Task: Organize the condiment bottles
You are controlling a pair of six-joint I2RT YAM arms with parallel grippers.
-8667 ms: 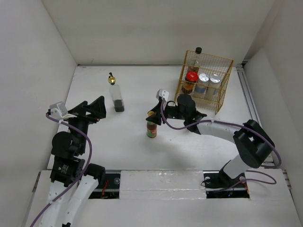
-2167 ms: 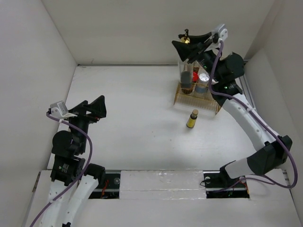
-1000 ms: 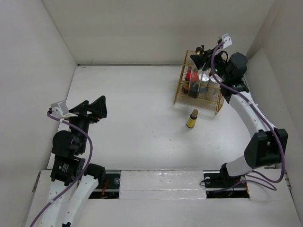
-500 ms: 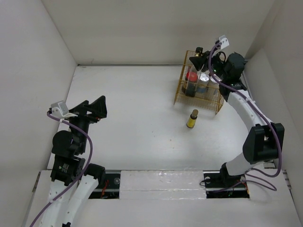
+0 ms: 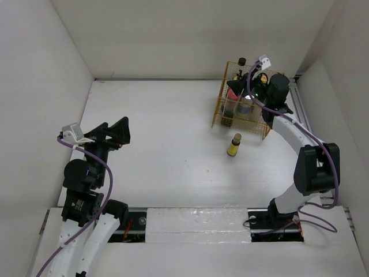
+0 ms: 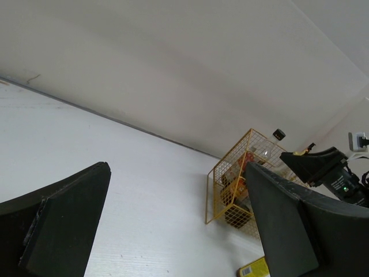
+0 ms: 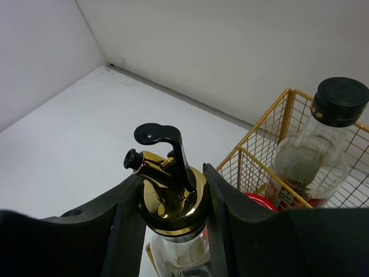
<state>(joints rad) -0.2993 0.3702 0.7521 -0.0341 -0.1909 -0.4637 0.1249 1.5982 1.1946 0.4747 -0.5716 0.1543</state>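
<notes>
The gold-topped clear bottle is upright inside its corner beside the red cap and would stand in the rack (image 7: 259,153), so the right gripper should open.
My right gripper (image 7: 172,176) is shut on the gold-topped clear bottle (image 7: 173,199) just below its pourer, holding it upright at the gold wire rack (image 7: 259,153). In the top view this gripper (image 5: 241,82) is over the rack's left part. Behind it the rack holds the black-capped bottle (image 7: 339,103) and a red cap (image 7: 262,202). The small yellow bottle (image 5: 233,145) stands alone on the table in front of the rack. It also shows in the left wrist view (image 6: 256,268). My left gripper (image 5: 115,134) is open and empty, far left.
The rack (image 5: 247,104) stands at the back right near the side wall. Silver lids (image 5: 248,97) show inside it. White walls close the table on three sides. The rack also shows in the left wrist view (image 6: 230,184).
My right gripper has come down and slightly nearer with the gold-topped bottle, settling it lower at the rack. The left arm and the yellow bottle have not moved.
</notes>
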